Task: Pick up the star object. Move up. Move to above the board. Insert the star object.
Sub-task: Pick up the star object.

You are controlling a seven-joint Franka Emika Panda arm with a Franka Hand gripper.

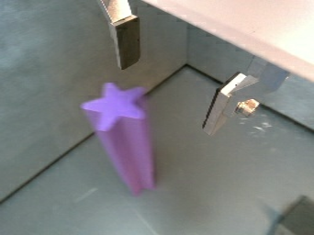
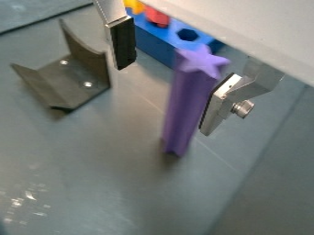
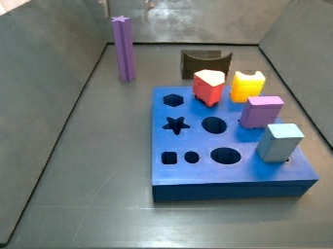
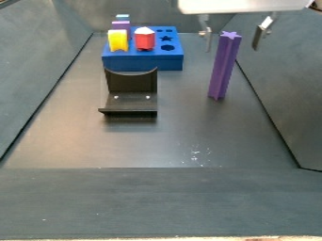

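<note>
The lower end of the star object should stay free to go into the star hole [image 3: 174, 124], so my gripper next needs to grab the star object by its star-shaped top [image 3: 121, 19].
The star object [image 3: 124, 49], a tall purple prism, stands upright on the floor near a back corner, apart from the board; it also shows in the other side view [image 4: 224, 64] and in both wrist views [image 1: 127, 138] [image 2: 186, 101]. The board [image 3: 221, 167] is a thick blue block with dark cut-out holes, the star hole [image 3: 174, 124] among them. My gripper [image 4: 233, 28] is open just above the star object's top, one finger [image 2: 121, 41] on either side [image 2: 226, 103], touching nothing. The gripper [image 1: 172, 78] [image 2: 172, 73] holds nothing. It is out of view in one side view.
Red [image 3: 208, 89], yellow [image 3: 247, 86], lilac [image 3: 263, 112] and pale blue [image 3: 279, 142] pieces stand in the board. The dark fixture [image 4: 130, 89] stands beside the board. Grey walls [image 3: 78, 58] close in the floor near the star object.
</note>
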